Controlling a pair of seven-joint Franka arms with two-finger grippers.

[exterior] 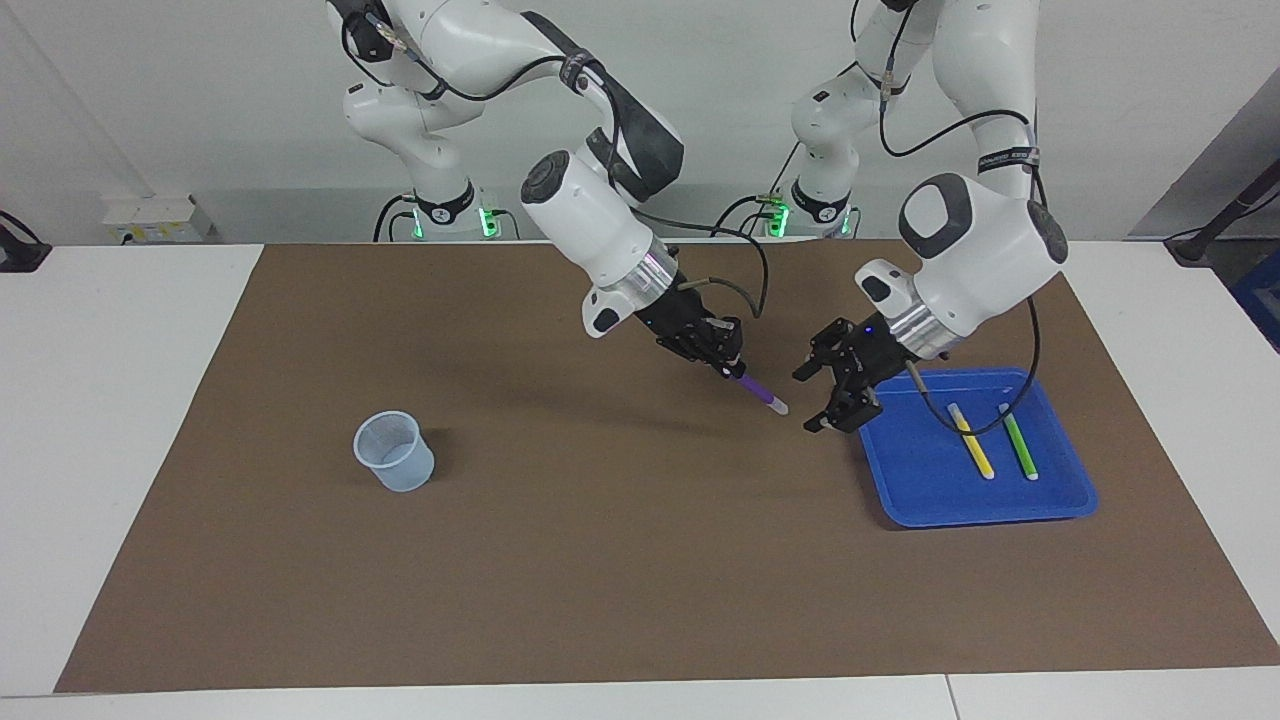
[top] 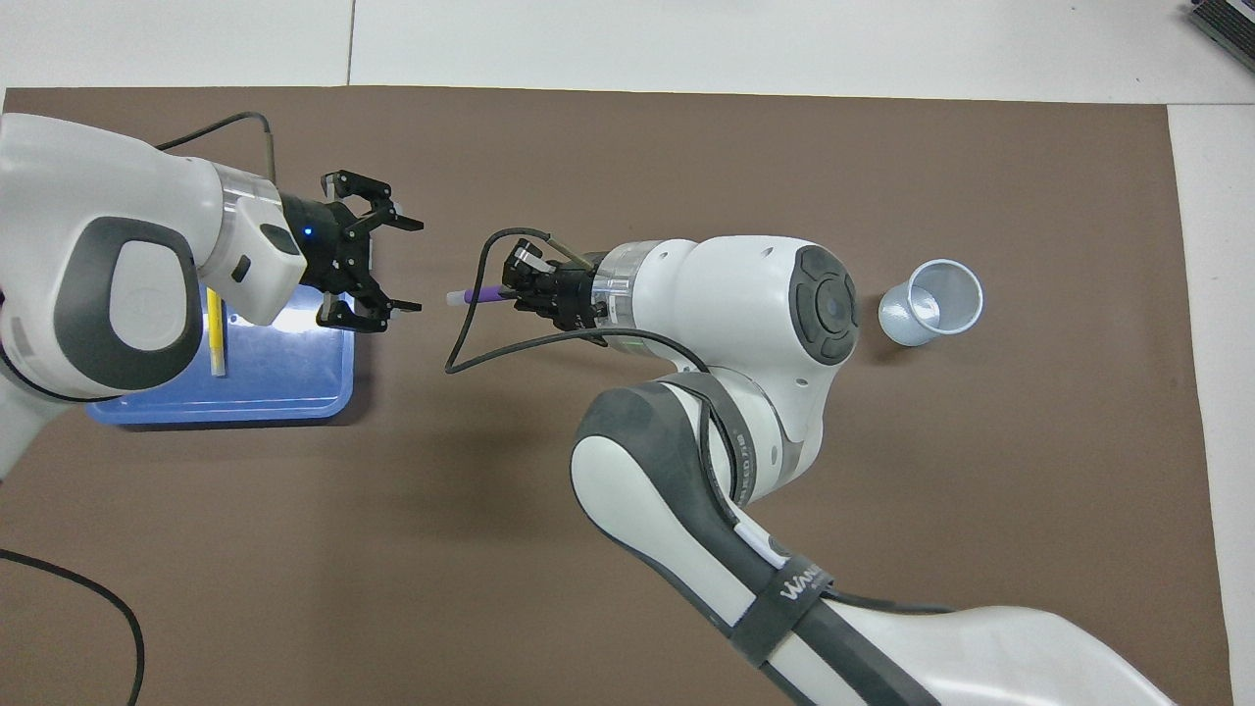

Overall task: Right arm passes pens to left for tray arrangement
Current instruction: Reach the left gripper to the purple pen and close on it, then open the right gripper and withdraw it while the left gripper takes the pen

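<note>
My right gripper's fingers already cover the other end of the purple pen. My left gripper should grab the pen by its white-tipped half (top: 471,296) next.
My right gripper (exterior: 728,362) is shut on the purple pen (exterior: 760,392) and holds it in the air over the mat, white tip pointing at my left gripper (exterior: 810,400). The left gripper is open and empty, over the mat just beside the blue tray (exterior: 990,515), a short gap from the pen's tip. The yellow pen (exterior: 970,440) and the green pen (exterior: 1019,442) lie side by side in the tray. In the overhead view the right gripper (top: 520,284) holds the purple pen (top: 480,294) toward the open left gripper (top: 412,267). The left arm hides most of the tray (top: 275,382); the yellow pen (top: 215,338) shows, the green one is hidden.
A small translucent bluish cup (exterior: 394,452) stands upright on the brown mat (exterior: 600,560) toward the right arm's end; it also shows in the overhead view (top: 931,302). White table (exterior: 120,450) surrounds the mat.
</note>
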